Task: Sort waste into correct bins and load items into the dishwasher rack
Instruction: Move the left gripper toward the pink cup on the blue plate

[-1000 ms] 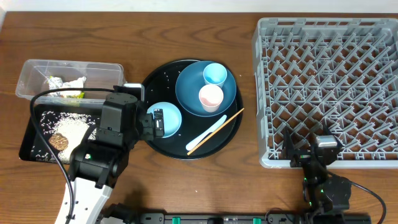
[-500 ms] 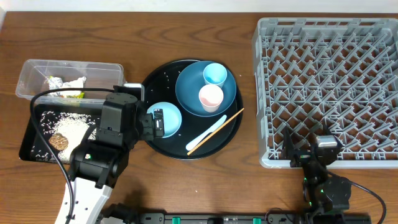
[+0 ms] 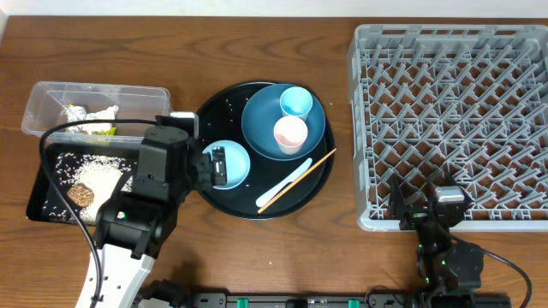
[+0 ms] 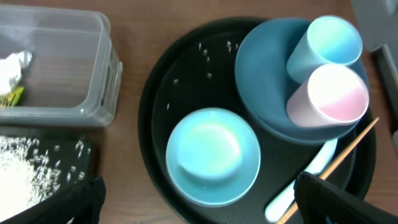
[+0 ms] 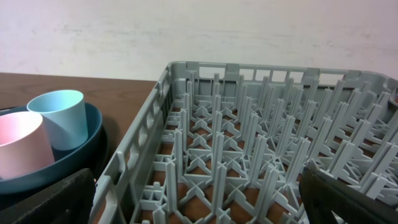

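My left gripper grabs the pink cup by its open rim (image 3: 291, 130) next, so the base stays free for my right gripper to load into the rack (image 3: 454, 120).
The light blue bowl (image 3: 231, 164) sits on the round black tray (image 3: 257, 205), next to the big blue plate (image 3: 261, 120), which holds the pale blue cup (image 3: 296, 102) and pink cup (image 3: 289, 133). The white spoon (image 3: 282, 183) and chopstick (image 3: 300, 176) lie on the tray's front right. My left gripper (image 3: 212, 167) is open and empty, hovering over the bowl (image 4: 213, 155), its fingers (image 4: 205, 208) either side. My right gripper (image 3: 425, 212) is open and empty at the front edge of the grey rack (image 3: 454, 120), facing its pegs (image 5: 249, 155).
The clear tub (image 3: 51, 94) holds white tissue (image 3: 90, 114) and the wrapper (image 3: 103, 130). The shallow black tray (image 3: 38, 192) holds rice (image 3: 101, 171) and a brown biscuit lump (image 3: 81, 194). A few rice grains (image 4: 205, 53) lie on the round tray.
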Robot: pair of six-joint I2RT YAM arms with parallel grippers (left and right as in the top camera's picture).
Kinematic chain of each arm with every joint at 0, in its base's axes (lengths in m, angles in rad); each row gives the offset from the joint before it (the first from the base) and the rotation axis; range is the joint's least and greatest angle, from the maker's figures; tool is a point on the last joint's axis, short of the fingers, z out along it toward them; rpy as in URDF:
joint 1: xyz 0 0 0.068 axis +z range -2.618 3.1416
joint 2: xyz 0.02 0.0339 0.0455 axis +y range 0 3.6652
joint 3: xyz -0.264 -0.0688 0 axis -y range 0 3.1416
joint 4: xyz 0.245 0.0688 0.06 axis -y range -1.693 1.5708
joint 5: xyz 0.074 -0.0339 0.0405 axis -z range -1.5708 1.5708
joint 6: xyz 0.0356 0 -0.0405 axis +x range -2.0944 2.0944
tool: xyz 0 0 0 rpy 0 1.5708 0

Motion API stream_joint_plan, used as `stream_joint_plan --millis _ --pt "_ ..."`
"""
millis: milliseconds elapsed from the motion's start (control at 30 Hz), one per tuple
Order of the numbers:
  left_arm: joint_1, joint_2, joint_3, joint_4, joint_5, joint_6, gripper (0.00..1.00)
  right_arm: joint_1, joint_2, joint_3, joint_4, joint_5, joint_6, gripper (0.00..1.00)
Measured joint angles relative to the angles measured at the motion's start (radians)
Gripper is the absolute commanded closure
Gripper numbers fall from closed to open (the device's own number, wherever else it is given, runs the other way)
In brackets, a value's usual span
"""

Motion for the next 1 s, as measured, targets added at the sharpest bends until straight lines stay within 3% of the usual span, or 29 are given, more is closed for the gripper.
stream_joint_plan --millis 267,433,667,1000 --pt "0.002 0.011 0.001 0.097 0.286 -0.016 0.02 0.000 0.000 0.000 0.000 0.000 0.000 0.01" --pt "-0.017 0.072 0.001 0.173 0.360 -0.095 0.01 0.000 0.000 0.000 0.000 0.000 0.000 0.01" --pt "-0.111 0.254 0.002 0.314 0.372 -0.226 0.02 0.000 0.000 0.000 0.000 0.000 0.000 0.01" --pt "-0.214 0.499 0.002 0.456 0.271 -0.282 0.02 0.000 0.000 0.000 0.000 0.000 0.000 0.01"
